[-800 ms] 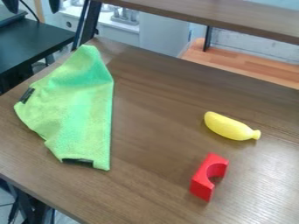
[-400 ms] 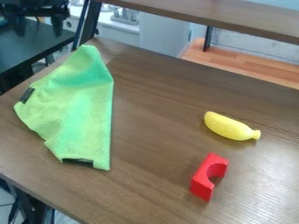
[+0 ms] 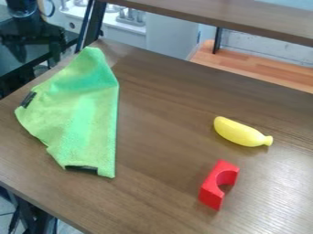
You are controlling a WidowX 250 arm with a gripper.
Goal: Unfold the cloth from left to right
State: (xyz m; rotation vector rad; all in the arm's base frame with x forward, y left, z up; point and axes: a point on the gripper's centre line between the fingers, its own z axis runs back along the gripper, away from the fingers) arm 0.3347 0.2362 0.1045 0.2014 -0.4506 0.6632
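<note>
The gripper grabs the green cloth's narrow end next, to unfold the cloth [image 3: 79,114] over its long straight edge.
The black gripper [image 3: 38,54] hangs at the upper left, above and beyond the back left part of the cloth. Its two fingers are spread apart with nothing between them. A green cloth [image 3: 79,114] lies on the left side of the table, folded, with a straight edge along its right side. Its narrow end points to the back, and dark tags show at its left edge and near its front edge. The gripper is apart from the cloth.
On the right of the brown wooden table [image 3: 165,96] lies a yellow toy banana [image 3: 240,132], with a red arched block [image 3: 218,185] nearer the front. A wooden shelf [image 3: 245,18] spans the back, and a dark post stands at the table's back left corner.
From the top left edge the gripper has come down and further into view, staying open. Cloth, banana and block have kept their places.
</note>
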